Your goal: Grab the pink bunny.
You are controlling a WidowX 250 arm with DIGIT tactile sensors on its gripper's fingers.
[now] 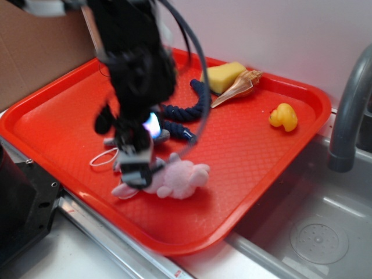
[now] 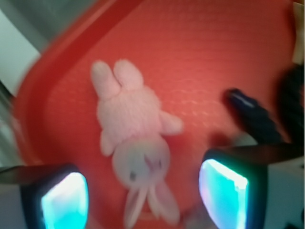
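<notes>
The pink bunny's head (image 2: 141,160) is below my fingertips, so they would miss it if I closed now, and I need to lower my gripper first.
The pink bunny (image 1: 177,179) lies flat on the red tray (image 1: 250,151), near its front edge. In the wrist view the pink bunny (image 2: 136,148) lies face up, its head and long ears toward the bottom of the frame. My gripper (image 1: 138,168) hangs just above the bunny's left end and hides part of it. The gripper (image 2: 143,198) is open, its two glowing cyan pads (image 2: 64,202) standing wide on either side of the bunny's head, apart from it. Nothing is held.
On the tray lie a dark blue rope (image 1: 186,110), a yellow sponge (image 1: 224,75), a brown seashell (image 1: 238,87), a yellow duck (image 1: 283,116), a white elastic loop (image 1: 103,158) and a grey plush mostly hidden behind my gripper. A sink (image 1: 314,232) with a grey faucet (image 1: 349,104) lies to the right.
</notes>
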